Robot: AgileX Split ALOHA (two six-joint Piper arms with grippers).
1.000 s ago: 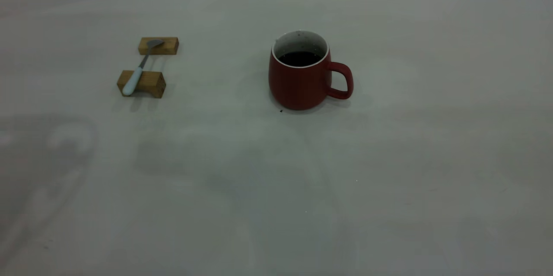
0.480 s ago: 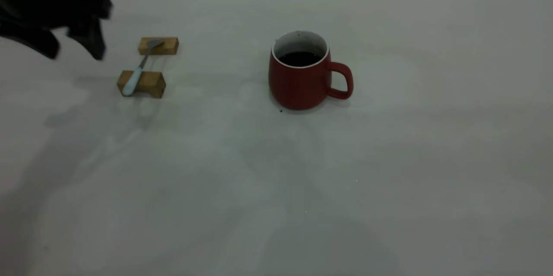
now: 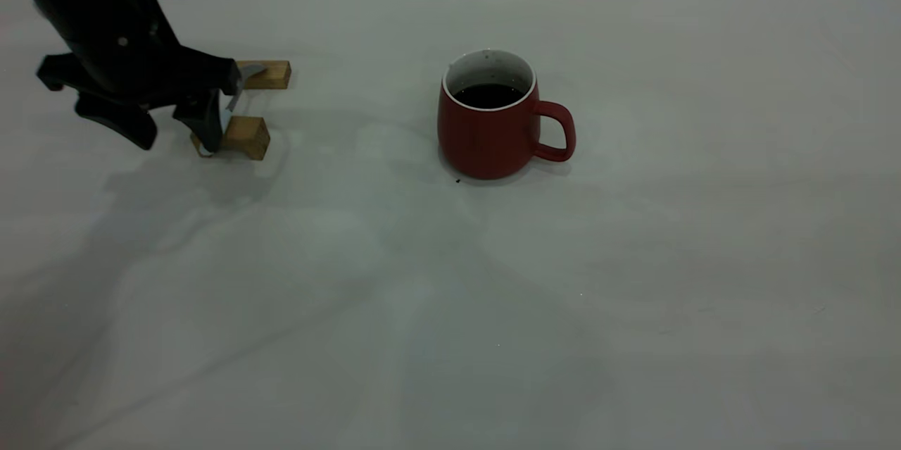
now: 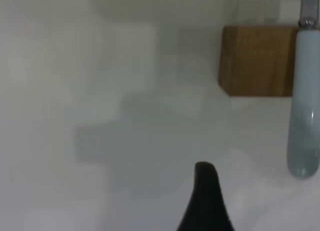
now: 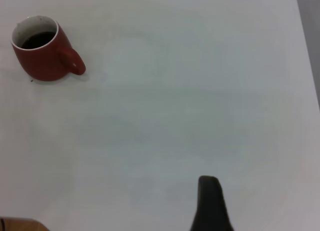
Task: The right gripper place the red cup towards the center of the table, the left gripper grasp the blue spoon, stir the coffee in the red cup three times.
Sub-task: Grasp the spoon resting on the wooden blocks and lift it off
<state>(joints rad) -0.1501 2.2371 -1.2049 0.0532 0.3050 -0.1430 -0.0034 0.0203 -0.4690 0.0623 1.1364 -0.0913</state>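
Note:
I will next use my left gripper to grab the blue spoon by its pale handle, and then I will stir the coffee in the red cup.
The red cup stands near the table's middle with its handle to the right and dark coffee inside. The blue spoon lies across two wooden blocks; its grey bowl and neck and parts of its blue handle show in the exterior view. My left gripper hangs open low over the near block, and one finger covers part of the handle. In the left wrist view the pale handle lies beside one fingertip, not touching it. The right wrist view shows the cup far from one bare fingertip.
The far wooden block carries the spoon's bowl. A tiny dark speck lies by the cup's base. A block corner shows at the edge of the right wrist view. The right arm is outside the exterior view.
The left arm has come in from the upper left and dropped to the spoon's near block, now hiding part of the handle. Cup, spoon and blocks have not moved.

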